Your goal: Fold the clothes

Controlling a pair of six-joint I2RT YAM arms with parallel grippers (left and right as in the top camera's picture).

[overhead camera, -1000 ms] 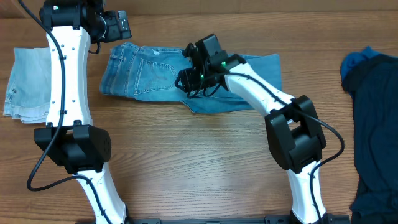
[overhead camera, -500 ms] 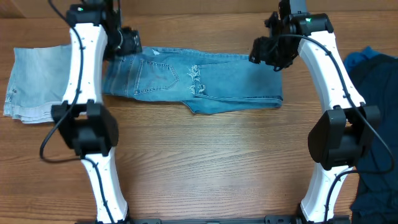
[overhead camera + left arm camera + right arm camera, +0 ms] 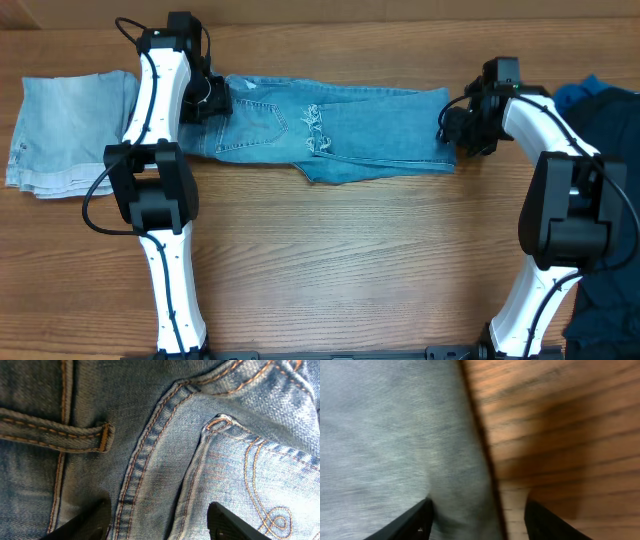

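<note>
The right gripper takes hold of the light-blue jeans [image 3: 340,125] at their folded edge, opposite the waist, next. Then it folds that end over toward the waist.
The light-blue jeans [image 3: 340,125] lie folded lengthwise along the back of the table, waist to the left, legs folded back with the knee fold to the right. My left gripper [image 3: 213,100] is low over the waist end, open, its fingers astride the waistband seam and pocket edge [image 3: 160,485]. My right gripper [image 3: 455,128] is at the folded knee end, open, its fingers astride the jeans' edge [image 3: 465,485] where it meets the wood. The paler washed-denim piece [image 3: 60,130] lies folded at the far left.
A dark navy garment pile [image 3: 605,200] with a brighter blue piece [image 3: 575,97] covers the right edge of the table. The wooden table [image 3: 340,260] shows bare wood in front of the jeans.
The left arm has come down at the waist end of the jeans; the right has swung outward and down from the middle to the folded end. The jeans now lie flatter.
</note>
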